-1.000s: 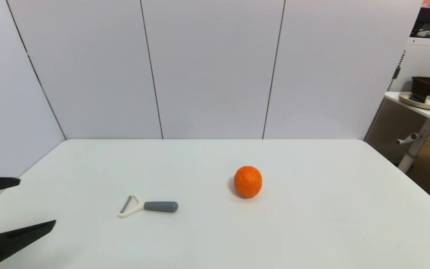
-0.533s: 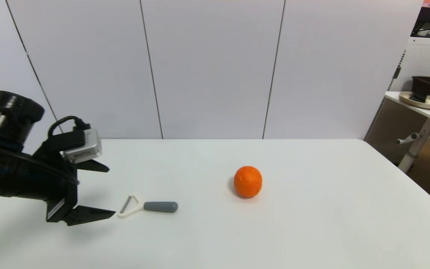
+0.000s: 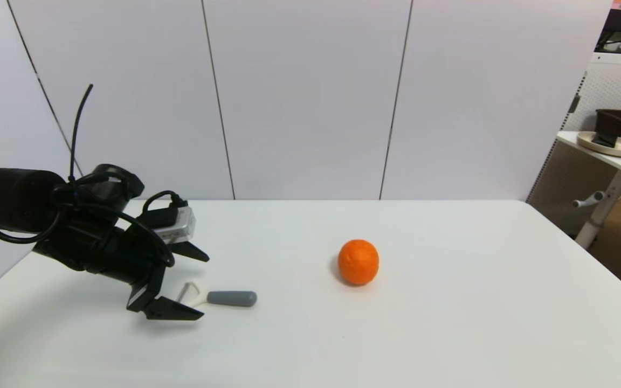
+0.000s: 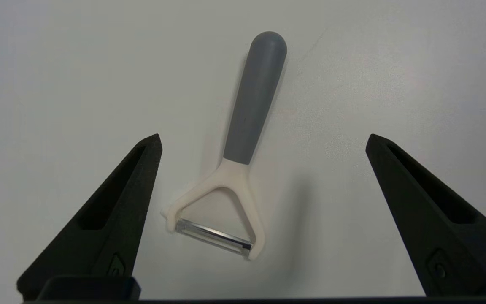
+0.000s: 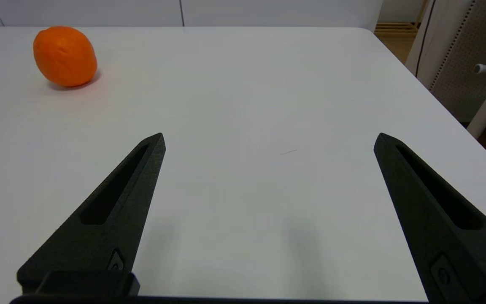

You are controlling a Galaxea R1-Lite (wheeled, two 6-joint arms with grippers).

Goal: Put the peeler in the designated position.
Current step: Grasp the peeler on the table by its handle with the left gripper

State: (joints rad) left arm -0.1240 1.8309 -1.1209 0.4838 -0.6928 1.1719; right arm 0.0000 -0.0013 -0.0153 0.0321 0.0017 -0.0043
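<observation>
The peeler's grey handle still has table between it and my fingers in the left wrist view, so I need to lower my left gripper about 5 cm before I close on it.
The peeler [image 3: 232, 298] lies flat on the white table, left of centre, with its grey handle pointing right and its cream forked head to the left. My left gripper [image 3: 205, 286] hovers open over the head end, one finger on each side, not touching it. In the left wrist view the peeler [image 4: 247, 122] lies between the spread fingers of that gripper [image 4: 264, 137], with the blade nearest the camera. My right gripper [image 5: 269, 135] is open with nothing in it, low over the table's right part, outside the head view. No mark for the designated position shows on the tabletop.
An orange [image 3: 358, 262] sits right of the peeler, near the table's middle, and shows again as the orange [image 5: 65, 56] in the right wrist view. Grey wall panels stand behind the table [image 3: 450, 323]. A side table [image 3: 612, 156] with dishes stands off to the right.
My left arm has swung in from the left edge, and its open gripper now straddles the peeler's head. The peeler and the orange have not moved.
</observation>
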